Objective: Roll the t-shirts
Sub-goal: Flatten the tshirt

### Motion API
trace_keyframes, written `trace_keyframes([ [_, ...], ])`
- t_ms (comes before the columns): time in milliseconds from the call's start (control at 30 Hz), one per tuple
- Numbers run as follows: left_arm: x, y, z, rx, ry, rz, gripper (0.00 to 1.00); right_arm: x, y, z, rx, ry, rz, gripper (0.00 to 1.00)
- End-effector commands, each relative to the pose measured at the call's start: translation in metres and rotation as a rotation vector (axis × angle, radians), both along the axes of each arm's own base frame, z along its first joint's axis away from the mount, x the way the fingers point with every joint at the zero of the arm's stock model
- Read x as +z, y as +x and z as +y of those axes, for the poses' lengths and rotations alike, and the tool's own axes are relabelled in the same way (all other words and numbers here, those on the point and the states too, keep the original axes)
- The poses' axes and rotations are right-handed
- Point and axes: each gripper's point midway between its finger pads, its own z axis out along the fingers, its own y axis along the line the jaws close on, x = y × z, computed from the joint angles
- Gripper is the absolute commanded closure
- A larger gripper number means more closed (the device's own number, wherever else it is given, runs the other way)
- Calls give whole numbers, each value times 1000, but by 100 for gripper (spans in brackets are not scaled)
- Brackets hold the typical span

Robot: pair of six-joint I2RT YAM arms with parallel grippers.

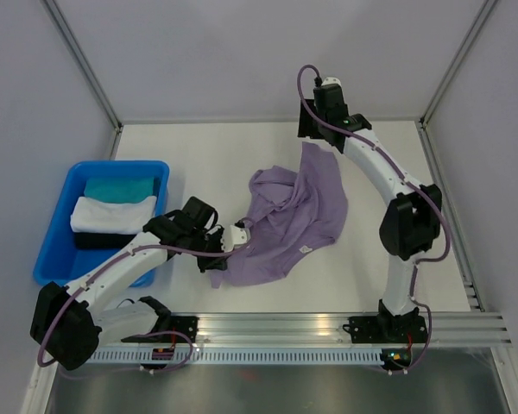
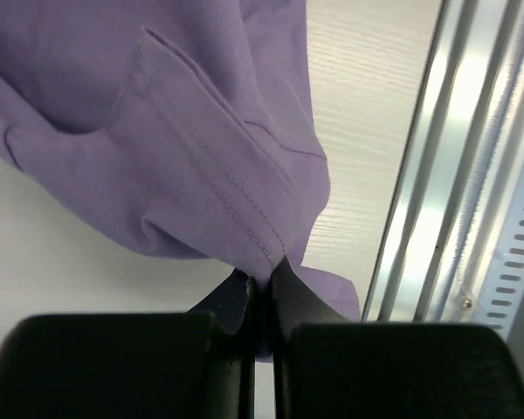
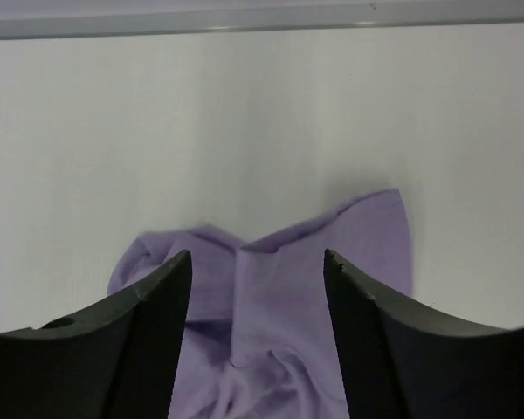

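Note:
Next, my right gripper grabs the lavender t-shirt [image 1: 289, 216] by an edge away from my left gripper's stitched hem, so both grippers spread it for rolling.
The lavender t-shirt [image 1: 289, 216] lies crumpled in the middle of the white table. My left gripper [image 1: 235, 235] is at the shirt's near-left edge. In the left wrist view it [image 2: 264, 281] is shut on a stitched hem of the shirt [image 2: 183, 131], which drapes away from the fingers. My right gripper [image 1: 313, 136] is over the shirt's far tip. In the right wrist view it [image 3: 258, 262] is open and empty, with the shirt's bunched end [image 3: 279, 305] lying between and below the fingers.
A blue bin [image 1: 121, 164] stands at the left, holding folded teal [image 1: 119, 187], white [image 1: 112, 214] and dark clothes. An aluminium rail [image 1: 328, 326] runs along the near table edge and also shows in the left wrist view [image 2: 454, 192]. Grey walls enclose the back and sides.

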Motion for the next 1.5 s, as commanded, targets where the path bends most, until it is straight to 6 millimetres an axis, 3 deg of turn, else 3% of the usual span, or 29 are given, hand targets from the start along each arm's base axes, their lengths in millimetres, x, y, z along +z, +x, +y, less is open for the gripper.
trace_keyframes([
  [0,19,-17,-20,-116,-123,45,97,-28,5,-22,-74,-139,144,30],
  [133,24,-22,-28,-169,-169,54,97,-37,-44,-27,-79,-47,148,29],
  [167,25,-23,-29,-177,-179,53,97,-36,-70,-35,-81,-18,118,29],
  [233,29,-24,-32,-195,-202,56,97,-41,-101,-31,-60,14,111,30],
  [267,32,-22,-35,-199,-209,48,97,-56,-129,-37,-71,18,138,31],
  [333,31,-21,-35,-206,-205,43,97,-77,-166,-17,-9,6,182,32],
  [433,25,-18,-33,-200,-180,37,95,-136,-235,4,64,41,336,34],
  [500,20,-18,-30,-197,-164,40,91,-145,-260,20,76,98,358,35],
  [533,17,-18,-29,-197,-154,42,89,-150,-269,23,77,101,364,36],
  [600,11,-21,-25,-191,-137,52,70,-163,-292,39,101,92,376,36],
  [633,6,-22,-21,-186,-121,52,54,-168,-300,45,119,81,380,36],
  [700,3,-22,-16,-178,-98,41,46,-181,-317,58,153,41,412,35],
  [1000,16,-5,-8,-91,-62,-60,43,-221,-366,96,270,13,485,34],
  [1100,21,7,-8,-12,-60,-87,43,-235,-372,98,266,46,513,41],
  [1133,21,9,-7,-1,-50,-95,43,-239,-375,95,263,46,520,59],
  [1200,21,14,-7,20,-46,-105,43,-237,-370,86,218,46,494,81],
  [1233,20,16,-6,39,-37,-108,43,-236,-368,79,196,45,486,100],
  [1333,21,33,-7,95,-27,-151,43,-215,-356,45,103,118,421,100],
  [1400,22,46,-9,136,-14,-169,43,-202,-335,18,9,153,370,100],
  [1467,27,57,-16,148,-16,-172,44,-177,-321,-7,-59,200,296,100],
])
